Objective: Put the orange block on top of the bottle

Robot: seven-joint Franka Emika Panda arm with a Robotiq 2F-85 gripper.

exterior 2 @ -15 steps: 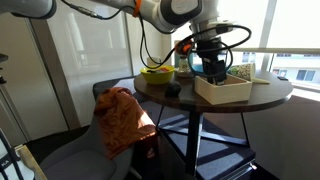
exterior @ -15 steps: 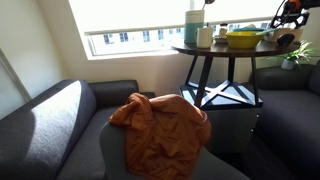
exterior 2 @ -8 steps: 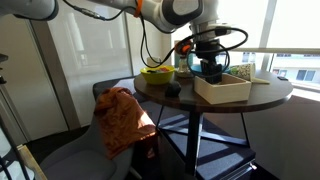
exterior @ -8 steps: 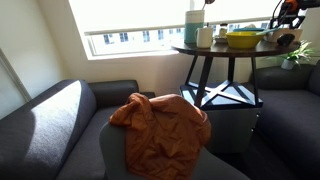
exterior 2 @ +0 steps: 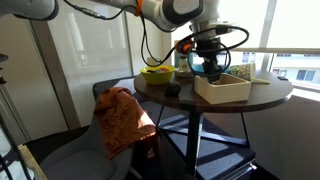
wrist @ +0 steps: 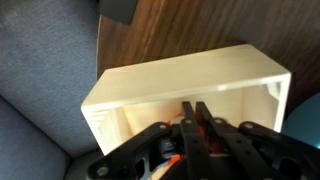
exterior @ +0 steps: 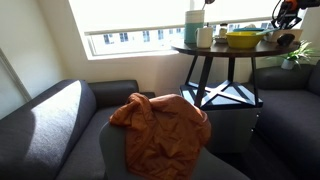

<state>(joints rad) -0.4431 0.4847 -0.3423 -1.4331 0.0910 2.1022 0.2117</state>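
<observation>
The orange block in the wooden box [wrist: 180, 85] has my gripper's shut fingers beside it, so next I need to reopen and turn them, then close on the block.
My gripper [wrist: 195, 106] reaches down into an open wooden box [wrist: 180, 85] on the round table. Its two dark fingers stand pressed together, and a sliver of the red-orange block [wrist: 176, 115] shows right at their tips; the rest of the block is hidden. An exterior view has the gripper [exterior 2: 210, 68] low over the box [exterior 2: 225, 90], with a blue bowl just behind it. From the opposite side, the bottle [exterior: 192, 28] stands at the table's edge by the window, and the gripper [exterior: 287, 15] is at the far end.
A yellow bowl [exterior: 243, 40] and a white cup [exterior: 205, 36] share the dark round table [exterior 2: 170, 102]. A small black object [exterior 2: 172, 90] lies near the box. A rumpled orange cloth [exterior: 160, 125] drapes a grey chair, with a sofa [exterior: 50, 120] beside it.
The fingers have closed together inside the wooden box. The arm has hardly moved, and nothing else on the table has shifted.
</observation>
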